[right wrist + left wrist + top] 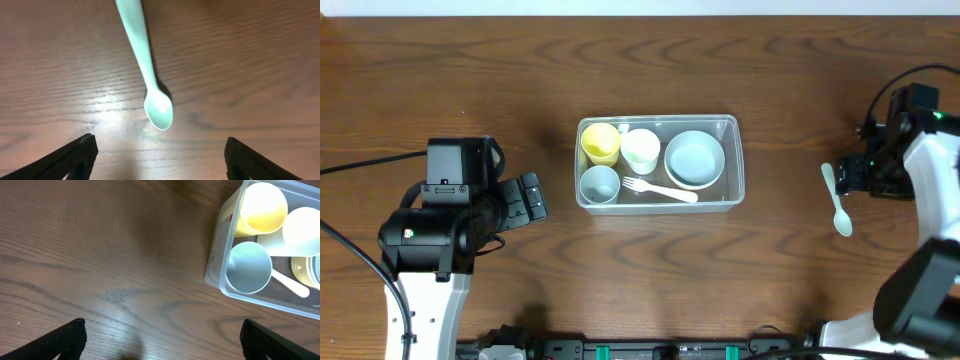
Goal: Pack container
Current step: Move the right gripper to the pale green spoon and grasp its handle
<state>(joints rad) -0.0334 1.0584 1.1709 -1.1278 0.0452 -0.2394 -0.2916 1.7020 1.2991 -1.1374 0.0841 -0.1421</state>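
The right gripper grabs the mint spoon across its narrow handle near the bowl next, to lay it lengthwise in the container.
The clear rectangular container stands mid-table. In it are a yellow cup, a white cup, a pale-blue cup, a pale-blue bowl and a white fork. My left gripper is open just left of it, with bare wood between its fingers; the container's corner shows at upper right of the left wrist view. A mint spoon lies on the table at the right. My right gripper is open beside the spoon, whose bowl points at the jaws.
The right arm's body stands along the table's right edge, and the left arm's base is at the lower left. Cables run off the left side.
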